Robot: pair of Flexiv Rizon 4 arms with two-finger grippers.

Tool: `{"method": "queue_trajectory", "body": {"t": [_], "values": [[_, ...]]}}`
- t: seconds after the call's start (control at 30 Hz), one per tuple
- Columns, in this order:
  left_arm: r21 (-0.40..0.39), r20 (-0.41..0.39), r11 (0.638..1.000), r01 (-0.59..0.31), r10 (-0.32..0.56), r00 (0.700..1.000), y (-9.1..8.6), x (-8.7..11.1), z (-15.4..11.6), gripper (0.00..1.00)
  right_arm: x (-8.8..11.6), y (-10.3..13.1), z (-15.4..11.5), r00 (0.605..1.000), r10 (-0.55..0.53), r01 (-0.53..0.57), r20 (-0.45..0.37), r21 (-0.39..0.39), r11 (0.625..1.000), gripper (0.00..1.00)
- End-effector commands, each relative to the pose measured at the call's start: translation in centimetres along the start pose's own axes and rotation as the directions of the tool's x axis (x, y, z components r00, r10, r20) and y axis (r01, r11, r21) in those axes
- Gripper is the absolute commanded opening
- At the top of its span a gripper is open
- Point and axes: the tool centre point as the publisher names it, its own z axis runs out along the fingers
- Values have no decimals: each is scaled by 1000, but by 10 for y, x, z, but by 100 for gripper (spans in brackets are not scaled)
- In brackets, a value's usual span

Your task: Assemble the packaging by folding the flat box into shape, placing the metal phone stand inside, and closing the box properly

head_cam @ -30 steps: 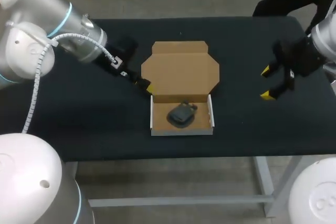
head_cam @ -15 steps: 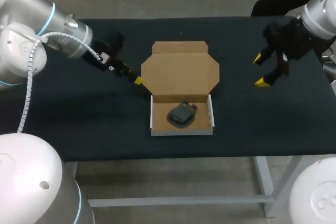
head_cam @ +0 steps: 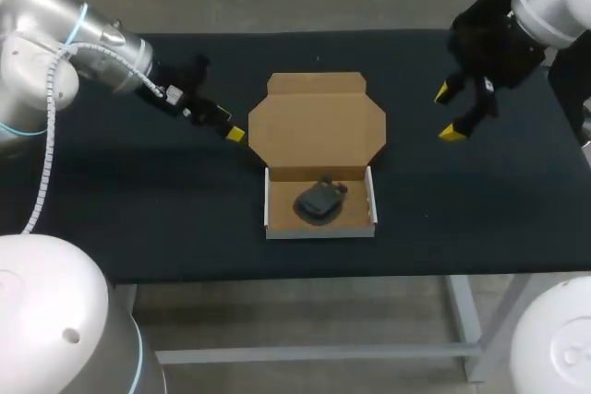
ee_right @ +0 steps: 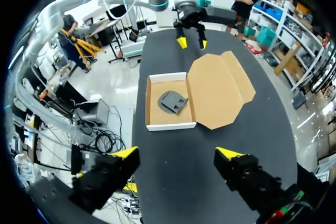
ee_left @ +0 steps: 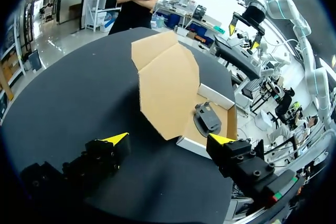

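Note:
The box needs to be closed over the metal phone stand, so my left gripper will grab the cardboard lid by its side edge [head_cam: 251, 130] [ee_left: 140, 90] next.
The cardboard box stands folded mid-table, its tray [head_cam: 319, 231] toward the front edge and its lid [head_cam: 317, 126] lying open and flat behind it. The dark metal phone stand [head_cam: 319, 200] lies inside the tray. My left gripper [head_cam: 227, 125] is open and empty just left of the lid's left corner. My right gripper [head_cam: 449, 113] hangs open and empty well right of the lid, above the table. In the left wrist view the lid [ee_left: 168, 87], tray [ee_left: 216, 94] and stand [ee_left: 207, 119] lie ahead of my left gripper [ee_left: 168, 139]. The right wrist view has tray [ee_right: 170, 126], stand [ee_right: 172, 101] and lid [ee_right: 218, 90] ahead of my right gripper [ee_right: 177, 153].
The black table top [head_cam: 138, 209] carries only the box. Bare cloth lies to the left, right and front of it. My left gripper [ee_right: 190, 41] shows beyond the box in the right wrist view, and my right gripper [ee_left: 245, 24] shows far off in the left wrist view.
My left gripper has drawn back leftward from the tray's corner to beside the lid. My right gripper has risen and moved toward the table's back. Box and stand have not moved.

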Motion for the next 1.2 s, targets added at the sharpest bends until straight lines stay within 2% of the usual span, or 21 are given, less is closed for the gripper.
{"method": "queue_trajectory", "body": {"t": [0.03,0.2,0.23,0.4,0.53,0.8,0.97,1.2], "values": [[-9,-44,1000,0,-1,999,-2,-5,1,100,-6,4,2,1000,-3,4,-25,9,1000,100],[-27,-46,1000,-7,6,999,-1,-5,1,100,-10,9,4,999,-14,15,-37,27,1000,100],[-17,-27,1000,-13,12,1000,0,-6,2,100,-13,11,5,999,-17,18,-39,29,999,100],[23,-73,997,-80,81,994,-1,-15,7,100,-20,19,7,999,-31,33,-44,56,998,100],[36,-84,993,-114,116,990,-6,-23,18,100,-24,27,9,998,-29,33,-51,74,997,100],[52,-117,991,-126,131,984,-18,-34,36,100,-31,33,6,998,-22,27,-54,97,995,100],[84,-165,988,-126,139,976,-25,-31,46,100,-35,36,6,998,-21,27,-56,114,993,100],[82,-199,990,-117,132,971,-30,-20,57,100,-41,39,7,998,-21,29,-62,133,991,100]]}}
